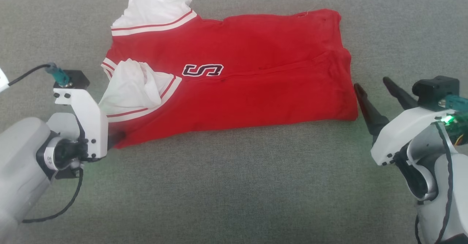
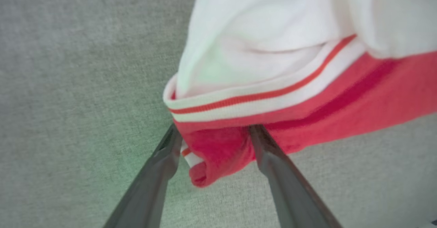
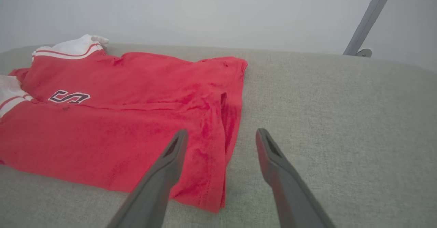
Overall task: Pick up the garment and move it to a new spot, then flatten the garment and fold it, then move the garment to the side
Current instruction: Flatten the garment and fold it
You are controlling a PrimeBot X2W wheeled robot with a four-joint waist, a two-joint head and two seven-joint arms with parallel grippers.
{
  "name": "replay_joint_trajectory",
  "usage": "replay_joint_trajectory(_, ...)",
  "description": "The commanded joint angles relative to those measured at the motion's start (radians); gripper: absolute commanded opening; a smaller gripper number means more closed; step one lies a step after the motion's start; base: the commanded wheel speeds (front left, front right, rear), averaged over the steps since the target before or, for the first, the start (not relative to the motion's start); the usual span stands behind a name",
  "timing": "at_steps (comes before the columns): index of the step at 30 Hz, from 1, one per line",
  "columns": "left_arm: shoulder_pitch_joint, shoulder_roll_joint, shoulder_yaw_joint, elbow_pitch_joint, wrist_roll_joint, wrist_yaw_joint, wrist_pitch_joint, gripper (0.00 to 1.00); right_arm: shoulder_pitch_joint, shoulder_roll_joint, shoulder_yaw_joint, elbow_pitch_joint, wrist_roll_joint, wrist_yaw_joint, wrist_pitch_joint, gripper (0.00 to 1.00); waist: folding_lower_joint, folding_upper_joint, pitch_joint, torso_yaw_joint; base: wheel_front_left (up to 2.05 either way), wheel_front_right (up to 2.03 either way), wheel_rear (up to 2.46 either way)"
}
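Observation:
My right gripper should next grab the jersey by its hem corner (image 1: 351, 113), where the jersey's edge sticks out, because the jersey's body (image 1: 263, 95) is lying flat on the padded surface.
The garment (image 1: 256, 72), a red jersey with white sleeves and a dark letter S, lies folded lengthwise on the grey padded surface (image 1: 234, 185). My left gripper (image 1: 116, 138) is at its near-left corner. In the left wrist view the left gripper (image 2: 214, 129) is open, its two fingers straddling the bunched red corner of the garment (image 2: 341, 112) under the striped trim. My right gripper (image 1: 371, 82) is open just off the jersey's right edge, not touching it. In the right wrist view the right gripper (image 3: 222, 131) hovers over the near-right hem of the garment (image 3: 136, 95).
The grey padded surface stretches wide in front of the jersey and to its right (image 3: 341, 118). A pale wall (image 3: 218, 9) rises behind it, with a slanted metal pole (image 3: 370, 16) at the far right.

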Motion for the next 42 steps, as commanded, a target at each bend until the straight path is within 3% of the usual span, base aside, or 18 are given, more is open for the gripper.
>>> replay_joint_trajectory(1,0.008,-0.022,-0.006,0.029,-0.010,-0.016,-0.003,1.00,0.011,0.006,-0.008,0.003,0.007,0.000,0.038,1.00,0.0000,0.0000,0.005,0.000,0.00,0.00,0.00)
replay_joint_trajectory(2,0.005,-0.031,-0.007,0.041,-0.013,-0.026,0.001,0.50,0.011,0.005,-0.007,0.006,0.008,0.000,0.063,1.00,0.0000,0.0000,0.007,0.001,0.00,0.00,0.00)
replay_joint_trajectory(3,0.002,-0.038,-0.009,0.053,-0.012,-0.034,-0.001,0.16,0.006,0.006,-0.006,0.007,0.014,0.000,0.084,1.00,0.0000,0.0000,0.010,0.003,0.00,0.00,0.00)
replay_joint_trajectory(4,-0.003,-0.043,-0.012,0.063,-0.005,-0.044,-0.003,0.00,-0.001,0.018,-0.017,0.016,0.023,0.000,0.109,1.00,0.0000,0.0000,0.012,0.004,0.00,0.00,0.00)
replay_joint_trajectory(20,-0.079,-0.155,-0.027,0.171,0.034,-0.133,-0.033,0.00,-0.172,0.069,-0.054,0.226,-0.037,0.000,0.515,1.00,0.0000,0.0000,0.061,0.072,0.00,0.00,0.00)
replay_joint_trajectory(21,-0.080,-0.159,-0.027,0.177,0.034,-0.138,-0.037,0.00,-0.176,0.070,-0.054,0.239,-0.040,0.000,0.532,0.91,0.0000,0.0000,0.062,0.075,0.00,0.00,0.00)
replay_joint_trajectory(22,-0.082,-0.164,-0.026,0.184,0.034,-0.142,-0.040,0.00,-0.180,0.069,-0.058,0.250,-0.047,0.000,0.547,0.31,0.0000,0.0000,0.063,0.079,0.00,0.00,0.00)
replay_joint_trajectory(23,-0.084,-0.169,-0.026,0.189,0.034,-0.145,-0.044,0.00,-0.183,0.069,-0.062,0.256,-0.054,0.000,0.556,0.00,0.0000,0.0000,0.064,0.083,0.00,0.00,0.00)
replay_joint_trajectory(32,-0.095,-0.163,-0.022,0.212,0.030,-0.158,-0.042,0.00,-0.184,0.066,-0.082,0.212,-0.063,0.000,0.617,0.00,0.0000,0.0000,0.044,0.096,0.00,0.00,0.00)
replay_joint_trajectory(42,-0.082,-0.121,-0.028,0.133,0.036,-0.124,-0.011,0.00,-0.155,0.009,-0.058,0.111,-0.023,0.000,0.695,0.00,0.0000,0.0000,-0.005,0.110,0.00,0.00,0.00)
